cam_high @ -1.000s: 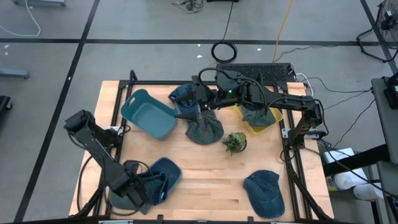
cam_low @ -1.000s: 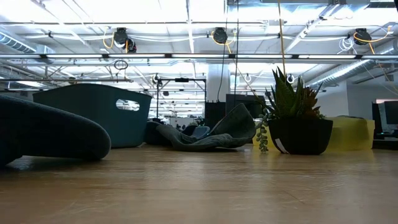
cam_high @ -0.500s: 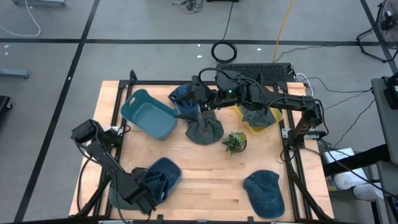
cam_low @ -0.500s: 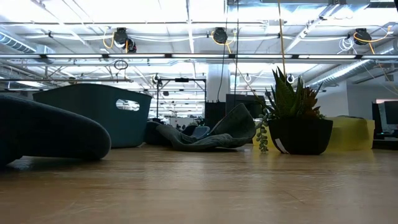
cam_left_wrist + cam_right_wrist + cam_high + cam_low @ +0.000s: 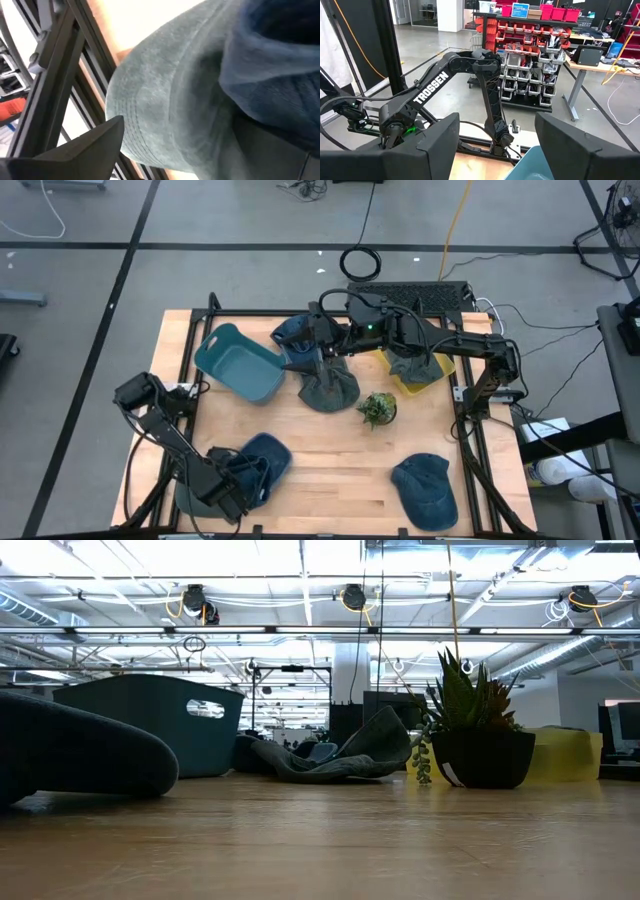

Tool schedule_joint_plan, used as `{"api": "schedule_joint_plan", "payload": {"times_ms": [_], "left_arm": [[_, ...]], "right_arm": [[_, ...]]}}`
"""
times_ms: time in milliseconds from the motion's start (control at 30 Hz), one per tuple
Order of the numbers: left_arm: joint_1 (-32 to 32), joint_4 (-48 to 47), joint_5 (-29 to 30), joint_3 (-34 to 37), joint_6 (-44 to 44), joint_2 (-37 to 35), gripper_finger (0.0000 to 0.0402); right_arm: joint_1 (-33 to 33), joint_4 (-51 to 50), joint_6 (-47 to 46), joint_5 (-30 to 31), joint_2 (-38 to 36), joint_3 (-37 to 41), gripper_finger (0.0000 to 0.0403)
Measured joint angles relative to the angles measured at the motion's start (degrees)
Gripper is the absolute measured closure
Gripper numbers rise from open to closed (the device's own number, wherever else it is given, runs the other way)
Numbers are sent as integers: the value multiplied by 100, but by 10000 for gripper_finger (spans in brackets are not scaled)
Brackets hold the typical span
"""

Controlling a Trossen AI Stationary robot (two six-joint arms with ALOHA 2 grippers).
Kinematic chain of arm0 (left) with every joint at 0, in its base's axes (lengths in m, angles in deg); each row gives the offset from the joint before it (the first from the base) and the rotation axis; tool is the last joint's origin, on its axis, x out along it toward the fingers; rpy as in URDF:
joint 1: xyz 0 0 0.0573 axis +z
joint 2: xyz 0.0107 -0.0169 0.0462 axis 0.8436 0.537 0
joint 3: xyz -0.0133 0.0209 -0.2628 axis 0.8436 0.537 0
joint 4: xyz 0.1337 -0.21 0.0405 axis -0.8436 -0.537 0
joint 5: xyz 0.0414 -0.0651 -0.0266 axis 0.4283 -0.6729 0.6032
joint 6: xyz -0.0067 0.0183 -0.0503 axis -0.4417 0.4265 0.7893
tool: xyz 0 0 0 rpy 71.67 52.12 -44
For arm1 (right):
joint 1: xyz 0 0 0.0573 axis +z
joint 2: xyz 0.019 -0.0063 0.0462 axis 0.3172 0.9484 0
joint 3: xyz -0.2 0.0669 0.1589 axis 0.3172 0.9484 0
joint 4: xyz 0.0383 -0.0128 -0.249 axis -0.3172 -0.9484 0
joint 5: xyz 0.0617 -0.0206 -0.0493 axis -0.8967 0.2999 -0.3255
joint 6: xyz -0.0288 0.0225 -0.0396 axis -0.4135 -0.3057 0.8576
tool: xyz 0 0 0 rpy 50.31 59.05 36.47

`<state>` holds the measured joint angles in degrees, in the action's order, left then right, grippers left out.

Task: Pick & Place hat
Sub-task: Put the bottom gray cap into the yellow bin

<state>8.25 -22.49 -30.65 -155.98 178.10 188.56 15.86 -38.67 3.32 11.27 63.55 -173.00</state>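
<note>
My left gripper's fingers straddle the grey-green hat's brim, one beside its edge, one under the blue hat; they should close. Closing now would hold the grey-green hat.
At the table's near left corner lie two hats, a blue one partly on top of a grey-green one. My left gripper hangs open just above them, slanting down. In the left wrist view, the grey-green hat's brim and the blue hat fill the space between its fingers. My right gripper stands open and level high over the far middle of the table, with nothing between its fingers. My left gripper stands open close over the grey-green hat, coming at it slanting from above. One fingertip is right beside the brim's edge. Whether it touches the cloth I cannot tell.
A teal bin stands at the far left, with a blue hat beside it. A grey-green hat and a potted plant sit mid-table. A yellow bin holds another hat. One more blue hat lies near right.
My left gripper has come down toward the two hats at the near left corner, staying open. The hats have not moved.
</note>
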Motion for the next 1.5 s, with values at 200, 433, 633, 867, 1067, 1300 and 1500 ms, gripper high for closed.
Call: {"api": "schedule_joint_plan", "payload": {"times_ms": [200, 433, 633, 867, 1067, 1300, 1500], "left_arm": [[0, 57, 144, 54, -232, -2, 35], [0, 63, 146, 54, -313, -2, 123], [0, 63, 153, 54, -314, -2, 210], [0, 27, 192, 54, -394, -7, 308], [121, -47, -13, 53, -1033, -74, 389], [533, -1276, -56, -175, -2160, -146, 395], [863, -1734, 198, -309, -2850, -249, 396]], "right_arm": [[0, -14, 1, 2, 0, 0, 156], [0, -18, 1, 2, 0, 0, 156], [0, -18, 1, 2, 0, 0, 156], [0, -18, 18, 4, 0, 0, 156], [-2, -18, 60, 4, 0, 0, 156], [-4, -18, 42, 5, 0, -1, 156], [-4, -51, 42, 7, 0, -2, 156]]}}
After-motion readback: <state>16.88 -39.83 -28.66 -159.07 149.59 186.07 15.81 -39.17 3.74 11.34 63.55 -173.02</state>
